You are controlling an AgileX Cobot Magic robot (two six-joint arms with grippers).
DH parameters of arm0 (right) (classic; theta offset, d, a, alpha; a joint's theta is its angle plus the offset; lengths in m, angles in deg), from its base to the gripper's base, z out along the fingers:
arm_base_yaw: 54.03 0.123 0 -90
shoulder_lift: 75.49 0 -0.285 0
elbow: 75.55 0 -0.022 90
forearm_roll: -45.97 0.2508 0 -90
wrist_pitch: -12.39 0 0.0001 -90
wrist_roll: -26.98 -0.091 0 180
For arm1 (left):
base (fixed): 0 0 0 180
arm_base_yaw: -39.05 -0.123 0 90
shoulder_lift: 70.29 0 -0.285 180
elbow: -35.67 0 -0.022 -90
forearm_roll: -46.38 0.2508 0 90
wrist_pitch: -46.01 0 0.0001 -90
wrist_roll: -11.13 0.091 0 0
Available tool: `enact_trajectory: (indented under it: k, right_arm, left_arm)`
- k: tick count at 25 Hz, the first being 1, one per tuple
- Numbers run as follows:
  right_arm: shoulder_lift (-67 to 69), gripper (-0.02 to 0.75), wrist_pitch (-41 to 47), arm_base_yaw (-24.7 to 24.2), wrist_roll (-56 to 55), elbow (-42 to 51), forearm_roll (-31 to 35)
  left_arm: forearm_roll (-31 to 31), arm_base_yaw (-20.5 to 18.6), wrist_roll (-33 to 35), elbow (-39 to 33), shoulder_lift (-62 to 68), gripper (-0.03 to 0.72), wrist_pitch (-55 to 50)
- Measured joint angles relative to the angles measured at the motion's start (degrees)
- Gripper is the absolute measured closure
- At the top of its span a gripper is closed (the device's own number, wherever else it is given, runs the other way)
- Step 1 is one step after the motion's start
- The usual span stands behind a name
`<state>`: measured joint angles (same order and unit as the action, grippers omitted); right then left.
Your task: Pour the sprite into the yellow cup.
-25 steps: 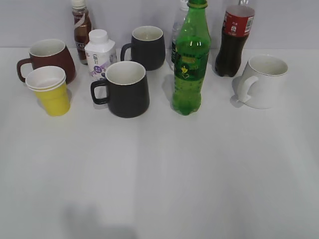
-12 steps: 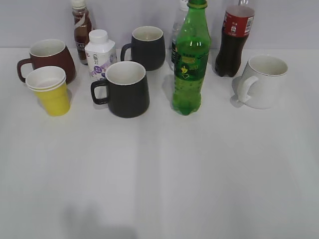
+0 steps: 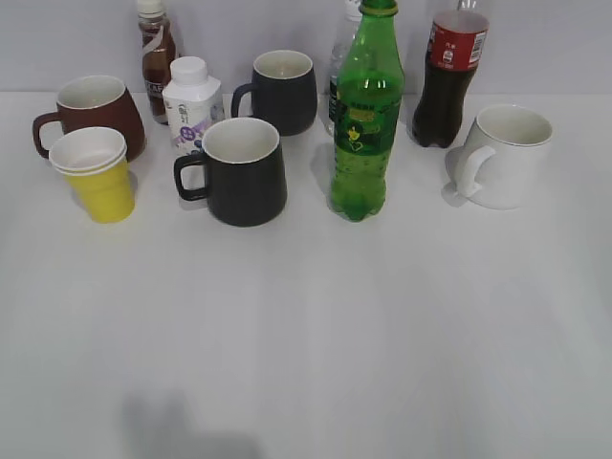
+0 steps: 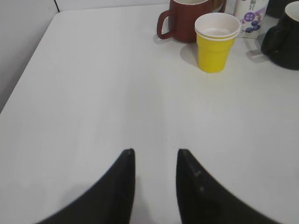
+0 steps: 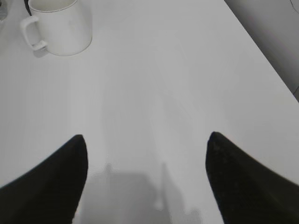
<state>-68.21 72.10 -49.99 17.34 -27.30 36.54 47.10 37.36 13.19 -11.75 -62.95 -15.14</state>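
Note:
The left gripper grabs the yellow cup by its body [image 3: 103, 194] next, to hold it ready for pouring in the sprite [image 3: 365, 115].
The sprite [image 3: 365, 115], a tall green bottle with a green cap, stands upright at the back middle of the white table. The yellow cup [image 3: 96, 174] stands at the left, just in front of a dark red mug [image 3: 94, 113]; it also shows in the left wrist view [image 4: 215, 41]. My left gripper [image 4: 155, 153] is open and empty above bare table, well short of the yellow cup. My right gripper [image 5: 147, 137] is wide open and empty above bare table near the right edge. Neither gripper shows in the exterior view.
Two black mugs [image 3: 239, 170] [image 3: 282, 91], a small white bottle [image 3: 191, 103], a brown drink bottle [image 3: 156, 53], a clear bottle [image 3: 341, 57] behind the sprite, a cola bottle [image 3: 449, 76] and a white mug [image 3: 502, 155] [image 5: 60, 27] line the back. The table's left edge [image 4: 28, 60] and right edge [image 5: 266, 56] are close.

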Motion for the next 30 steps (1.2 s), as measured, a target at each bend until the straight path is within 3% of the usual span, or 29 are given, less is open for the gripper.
enact_trajectory:
  k: [11,15,20,24,30]
  right_arm:
    - [0.0,0.151,0.0,0.0,0.0,0.0,-0.58]
    - [0.34,0.151,-1.04,0.0,0.65,-0.36,0.34]
    - [6.07,0.151,-16.57,0.0,7.27,-0.88,7.83]
    - [14.77,0.151,-28.84,0.59,13.62,0.67,16.47]
    - [28.11,0.151,-41.75,8.18,21.16,2.02,20.33]
  left_arm:
    - [-0.18,0.08,0.0,0.0,0.0,0.449,0.0]
    - [-0.71,1.78,0.0,0.48,0.25,0.449,1.1]
    - [-0.71,2.27,0.0,0.87,5.49,0.449,18.22]
    - [-1.04,2.27,0.0,-2.73,13.99,0.448,33.29]
    - [-3.9,2.27,0.0,-8.85,32.33,0.434,62.54]
